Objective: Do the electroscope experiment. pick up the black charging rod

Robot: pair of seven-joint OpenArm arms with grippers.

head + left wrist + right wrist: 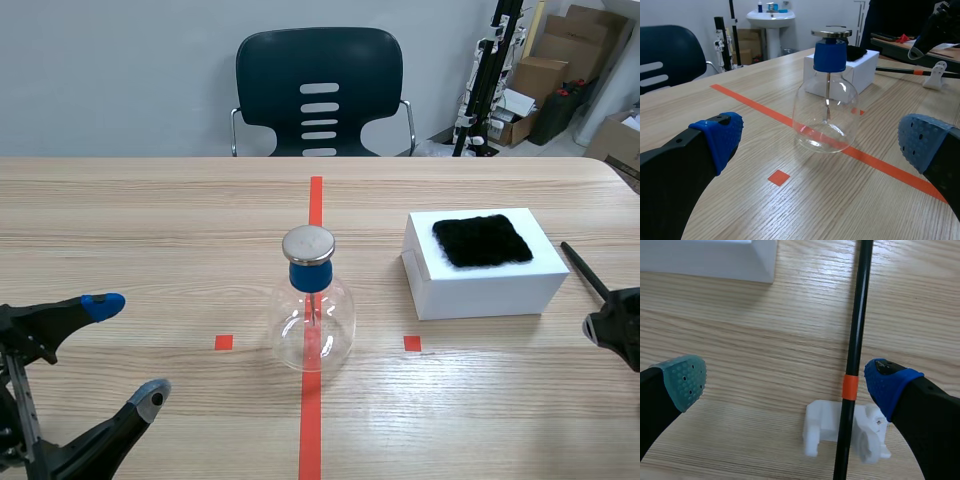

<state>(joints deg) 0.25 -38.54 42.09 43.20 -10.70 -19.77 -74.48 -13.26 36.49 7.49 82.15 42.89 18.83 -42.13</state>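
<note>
The charging rod stretches long and thin past its white stand, so my right gripper should next grip the rod's orange band (850, 386) to pick the rod up.
The black charging rod (857, 330) has an orange band (850, 386) and rests in a white clip stand (825, 427) on the table. In the right wrist view my right gripper (786, 382) hangs open over it; the rod runs between the fingers, close to the blue pad (887, 382). The scene view shows the rod (585, 270) just right of the white box, with my right gripper (617, 330) at its near end. At the near left my left gripper (128, 350) stands open and holds nothing, short of the glass electroscope flask (312, 320).
A white box (485, 275) with a black fur cloth (482, 240) on top stands right of the flask (826, 115). Across the table is a dark chair (320, 90). Cardboard boxes (560, 70) are stacked at the back right.
</note>
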